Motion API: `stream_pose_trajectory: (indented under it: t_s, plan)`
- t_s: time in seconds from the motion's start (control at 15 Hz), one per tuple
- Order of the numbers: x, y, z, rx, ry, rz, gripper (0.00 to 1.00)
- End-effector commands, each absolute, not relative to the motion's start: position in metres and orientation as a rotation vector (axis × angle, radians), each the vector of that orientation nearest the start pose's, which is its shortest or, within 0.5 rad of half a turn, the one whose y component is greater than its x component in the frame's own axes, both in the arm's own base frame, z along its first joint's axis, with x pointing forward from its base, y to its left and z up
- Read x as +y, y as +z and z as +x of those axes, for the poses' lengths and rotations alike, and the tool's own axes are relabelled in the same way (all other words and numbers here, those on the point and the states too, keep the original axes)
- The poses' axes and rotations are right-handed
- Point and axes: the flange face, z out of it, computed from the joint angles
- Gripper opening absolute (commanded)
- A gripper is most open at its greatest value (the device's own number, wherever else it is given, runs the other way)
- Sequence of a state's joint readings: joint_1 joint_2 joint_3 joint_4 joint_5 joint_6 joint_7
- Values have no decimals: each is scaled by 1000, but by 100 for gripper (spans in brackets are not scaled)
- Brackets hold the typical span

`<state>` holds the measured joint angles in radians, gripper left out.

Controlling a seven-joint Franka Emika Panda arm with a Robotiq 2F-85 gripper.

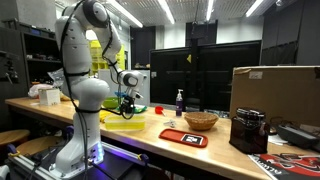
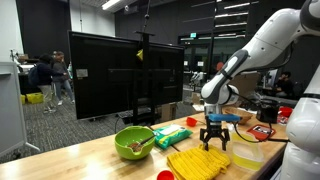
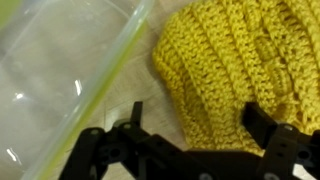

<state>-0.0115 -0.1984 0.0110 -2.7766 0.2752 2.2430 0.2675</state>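
Observation:
The yellow cloth (image 3: 235,60) has my fingers on both sides of its edge, one down by the table, one sunk into the knit, so I should close. Closing now would hold it.
My gripper (image 2: 216,146) hangs just above a yellow knitted cloth (image 2: 199,163) lying on the wooden table. In the wrist view the cloth (image 3: 235,60) fills the right side and my open fingers (image 3: 198,130) straddle its lower edge, with nothing clamped between them. A clear plastic container with a yellow-green rim (image 3: 60,80) lies beside the cloth on the left of the wrist view. In an exterior view the gripper (image 1: 126,104) is low over the yellow items (image 1: 122,122) on the table.
A green bowl (image 2: 134,142) and a green packet (image 2: 172,134) sit near the cloth. A small red object (image 2: 165,175) lies at the table's front. A woven basket (image 1: 201,120), a dark bottle (image 1: 180,101), a red tray (image 1: 182,136) and a cardboard box (image 1: 275,90) stand further along.

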Motion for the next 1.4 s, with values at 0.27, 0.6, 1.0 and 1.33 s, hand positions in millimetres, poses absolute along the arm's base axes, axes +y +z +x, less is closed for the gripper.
stream_pose_trajectory:
  t_s: [0.27,0.6,1.0,1.33]
  plan:
    - [-6,240,338,681,537,-2855,56]
    - [-3,259,340,701,529,-2874,21]
    - [33,289,324,743,595,-2926,2]
    - [80,332,309,844,705,-2978,1]
